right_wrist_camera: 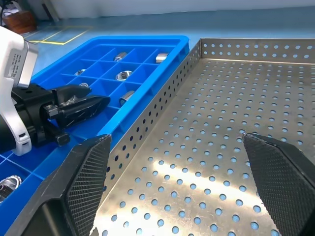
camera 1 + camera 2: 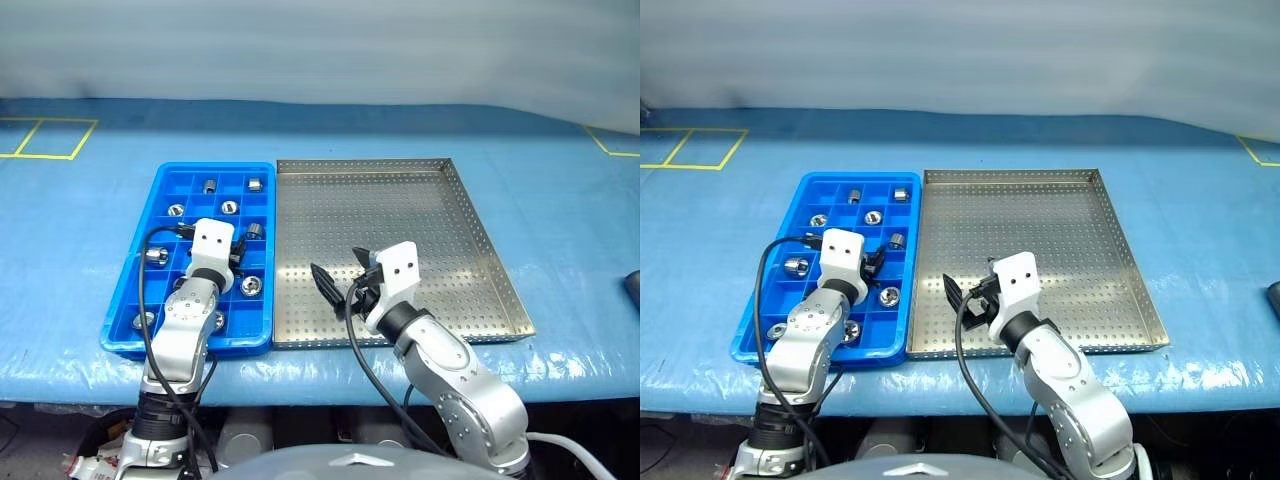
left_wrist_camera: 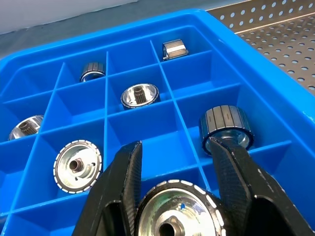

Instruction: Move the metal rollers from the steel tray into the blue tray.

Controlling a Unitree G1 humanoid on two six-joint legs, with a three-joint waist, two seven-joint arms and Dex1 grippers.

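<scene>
I should let go of the metal roller with my left gripper, because the metal roller's lower edge (image 3: 179,228) is low inside its blue tray section (image 3: 170,178).
The blue tray (image 2: 160,195) lies left of the steel tray (image 2: 420,220), rim to rim. Several metal rollers sit in its compartments, such as one at the back (image 2: 209,186) and one near the front (image 2: 250,285). My left gripper (image 2: 240,252) hovers low over the blue tray's middle, shut on a metal roller (image 3: 173,209) whose flat face shows between the fingers (image 3: 125,182). My right gripper (image 2: 343,272) stands open with nothing in it, over the steel tray's near left corner. The steel tray's perforated base shows no rollers.
Both trays rest on a pale blue table cover (image 2: 560,220). Yellow tape marks lie at the far left (image 2: 45,140) and far right (image 2: 610,145). A dark object (image 2: 633,288) sits at the right edge. The table's front edge runs just below the trays.
</scene>
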